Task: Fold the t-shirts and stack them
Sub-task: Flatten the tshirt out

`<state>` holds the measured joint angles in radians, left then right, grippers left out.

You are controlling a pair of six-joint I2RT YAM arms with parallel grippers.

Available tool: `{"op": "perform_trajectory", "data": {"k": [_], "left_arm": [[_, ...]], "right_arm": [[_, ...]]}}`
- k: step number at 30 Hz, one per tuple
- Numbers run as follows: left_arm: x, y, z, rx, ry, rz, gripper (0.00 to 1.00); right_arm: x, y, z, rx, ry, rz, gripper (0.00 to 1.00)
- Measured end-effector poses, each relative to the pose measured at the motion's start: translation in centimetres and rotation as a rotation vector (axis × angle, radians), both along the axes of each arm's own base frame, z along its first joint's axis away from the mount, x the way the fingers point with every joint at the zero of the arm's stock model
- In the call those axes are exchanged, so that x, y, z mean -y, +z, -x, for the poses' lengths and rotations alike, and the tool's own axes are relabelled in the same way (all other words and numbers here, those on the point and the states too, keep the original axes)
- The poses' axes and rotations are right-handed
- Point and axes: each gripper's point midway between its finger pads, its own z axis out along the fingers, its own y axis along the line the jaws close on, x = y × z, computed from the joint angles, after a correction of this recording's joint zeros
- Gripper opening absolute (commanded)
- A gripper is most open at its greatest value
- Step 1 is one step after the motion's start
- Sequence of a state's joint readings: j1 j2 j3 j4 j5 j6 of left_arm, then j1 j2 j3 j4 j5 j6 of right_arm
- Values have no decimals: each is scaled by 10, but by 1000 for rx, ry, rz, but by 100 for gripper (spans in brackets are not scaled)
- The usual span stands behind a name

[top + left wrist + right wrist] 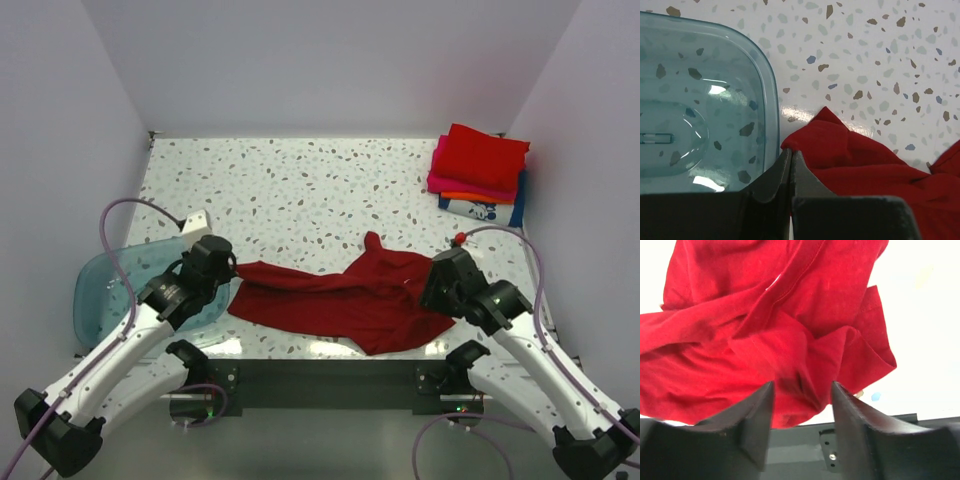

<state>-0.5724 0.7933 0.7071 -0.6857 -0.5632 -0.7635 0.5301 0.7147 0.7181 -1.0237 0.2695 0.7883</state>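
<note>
The robot's right gripper will next grab the dark red t-shirt by its tip, which sticks out from the t-shirt's far edge, to spread the t-shirt flat for folding.
A dark red t-shirt [340,300] lies crumpled and stretched out along the near edge of the speckled table [300,190]. My left gripper [238,270] is shut on its left end, next to the tub; in the left wrist view the cloth [865,170] bunches at the closed fingertips [791,152]. My right gripper [430,285] is at the shirt's right end. In the right wrist view it [802,385] is open, and the rumpled cloth [765,315] lies on the table just past its fingers. A stack of folded t-shirts [480,165] sits at the far right corner, bright red on top.
A translucent blue plastic tub [110,290] stands at the near left, its rim [771,100] right beside my left fingers. White walls close in the table on three sides.
</note>
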Motion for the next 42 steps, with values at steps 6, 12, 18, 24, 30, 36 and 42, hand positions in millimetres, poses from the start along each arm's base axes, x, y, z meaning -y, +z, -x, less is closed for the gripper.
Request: {"op": "perform_trajectory", "data": {"k": [6,12,18,24,30,36,42], "left_arm": [[1,1,7,-3,-38,5,0],[4,-10,7,-51,-55,-24,0],[5,-12,7,-61,-68,-32,0],[6,-19,8,-92,-74,-51,0],[6,-22,8,-102,-74,-58,0],[6,-26,8,-118,-74,-68,0],[6,-26,8,-118,-74,-69,0]], "right_arm": [[-21,11,-41,-34,62,65,58],[-75,30,-143,10,163,118,64],[-102,-24,-201,-64,224,182,65],[-88,-78,-216,-171,212,184,65],[-92,-90,-230,-171,219,136,51],[-101,-93,-231,-169,249,108,4],[-89,-83,-228,-176,238,97,0]]}}
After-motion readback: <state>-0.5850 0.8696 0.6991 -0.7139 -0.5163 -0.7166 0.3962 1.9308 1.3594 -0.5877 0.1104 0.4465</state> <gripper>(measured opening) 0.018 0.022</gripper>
